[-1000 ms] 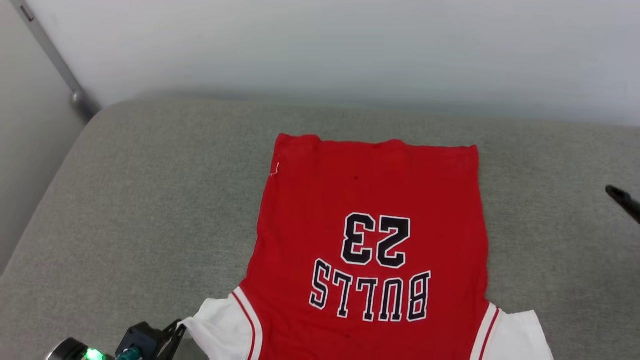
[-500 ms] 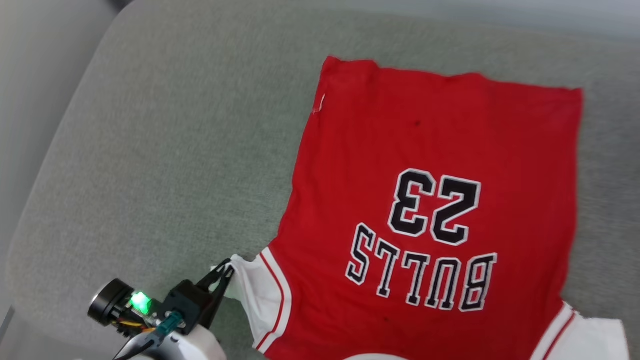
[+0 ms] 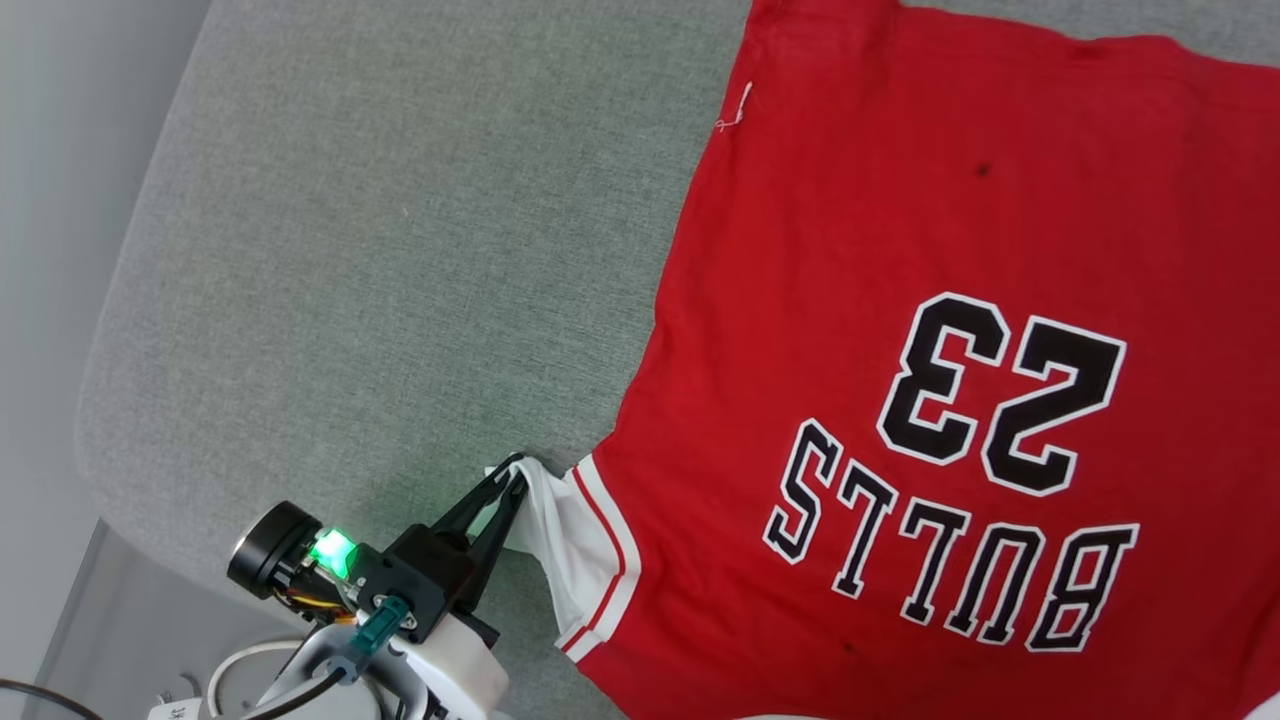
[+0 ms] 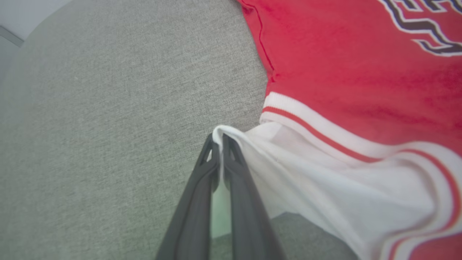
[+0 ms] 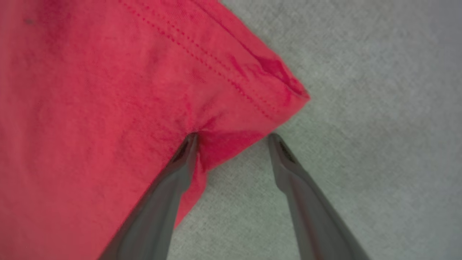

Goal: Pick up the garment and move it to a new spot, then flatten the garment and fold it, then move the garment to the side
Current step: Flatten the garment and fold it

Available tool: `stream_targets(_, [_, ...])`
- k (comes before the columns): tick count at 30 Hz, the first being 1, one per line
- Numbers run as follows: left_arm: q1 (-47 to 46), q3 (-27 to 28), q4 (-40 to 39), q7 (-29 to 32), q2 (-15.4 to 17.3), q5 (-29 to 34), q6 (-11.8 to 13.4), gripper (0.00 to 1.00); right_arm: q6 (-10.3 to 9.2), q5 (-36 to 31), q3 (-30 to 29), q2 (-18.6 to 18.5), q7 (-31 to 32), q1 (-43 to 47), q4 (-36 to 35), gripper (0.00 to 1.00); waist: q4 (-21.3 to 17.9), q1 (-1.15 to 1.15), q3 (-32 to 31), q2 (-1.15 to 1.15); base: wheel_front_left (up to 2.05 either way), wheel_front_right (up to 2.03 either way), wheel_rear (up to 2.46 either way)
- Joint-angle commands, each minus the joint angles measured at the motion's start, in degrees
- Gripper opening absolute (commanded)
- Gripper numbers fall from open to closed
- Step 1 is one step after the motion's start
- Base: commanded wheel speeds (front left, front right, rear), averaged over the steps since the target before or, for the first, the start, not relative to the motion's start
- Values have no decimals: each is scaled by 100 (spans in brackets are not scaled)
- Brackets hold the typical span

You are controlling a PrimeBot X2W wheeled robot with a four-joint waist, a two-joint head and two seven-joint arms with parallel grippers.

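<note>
The red body of the jersey lies flat while its hem corner (image 5: 249, 117) puckers into a loose fold, so my right gripper should grab the jersey by that corner next.
The garment (image 3: 900, 260), a red jersey with black "BULLS 23" print face up, lies spread on the grey cushion (image 3: 380, 250). My left gripper (image 3: 512, 478) is shut on the tip of its white sleeve (image 3: 560, 540), lifting the cloth a little. In the left wrist view that same left gripper (image 4: 218, 141) pinches the white sleeve edge (image 4: 288, 166) between both fingers. My right gripper (image 5: 232, 136) stands open at a red hem corner (image 5: 267, 83) of the garment; one finger presses on the cloth, the other rests on bare cushion (image 5: 379, 108).
The cushion's rounded left edge (image 3: 110, 380) drops to pale floor. A white cable and the arm's base (image 3: 300, 680) sit at the lower left. Bare grey fabric spreads left of the jersey.
The head camera has swung down and left, so the jersey sits further right and larger in view. My left gripper stays shut on the white sleeve tip.
</note>
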Motion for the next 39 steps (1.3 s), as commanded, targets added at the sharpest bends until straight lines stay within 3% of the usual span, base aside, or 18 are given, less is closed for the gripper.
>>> stream_targets(1, [-52, 15, -27, -29, -34, 36, 42, 0, -2, 46, 144, -9, 28, 277, 60, 100, 90, -2, 91, 0, 0, 0, 0])
stream_targets(4, [-47, 4, -36, -48, -64, 43, 50, 0, -2, 99, 321, -104, 61, 574, 46, 100, 93, -2, 116, 0, 0, 0, 0])
stream_targets(6, [-53, -13, -15, -54, -75, 40, 34, 0, -2, 107, 372, -172, -14, 637, -11, 0, 89, -2, 101, 0, 0, 0, 0])
stream_targets(14, [103, -37, 155, -54, -20, -48, 40, 0, -3, 121, 182, -65, -762, 365, 56, 0, -71, -2, -428, 0, 0, 0, 0])
stream_targets(20, [274, -69, 116, 27, 128, -111, 113, 0, -3, 265, 509, -172, -1283, 532, -269, 0, -314, -2, -1132, 0, 0, 0, 0])
stream_targets(26, [518, -54, -3, 135, 392, -251, 239, 0, -3, 655, 870, -666, -1731, 964, -1041, 0, -662, -2, -1710, 0, 0, 0, 0])
stream_targets(33, [799, -64, -64, 173, 602, -412, 318, 0, -3, 1053, 1319, -1549, -2100, 1928, -2044, 0, -1118, -2, -2169, 0, 0, 0, 0])
stream_targets(39, [986, -68, -57, 153, 744, -524, 351, 0, -3, 1373, 1613, -2084, -2547, 3137, -2287, 0, -1451, -2, -2396, 0, 0, 0, 0])
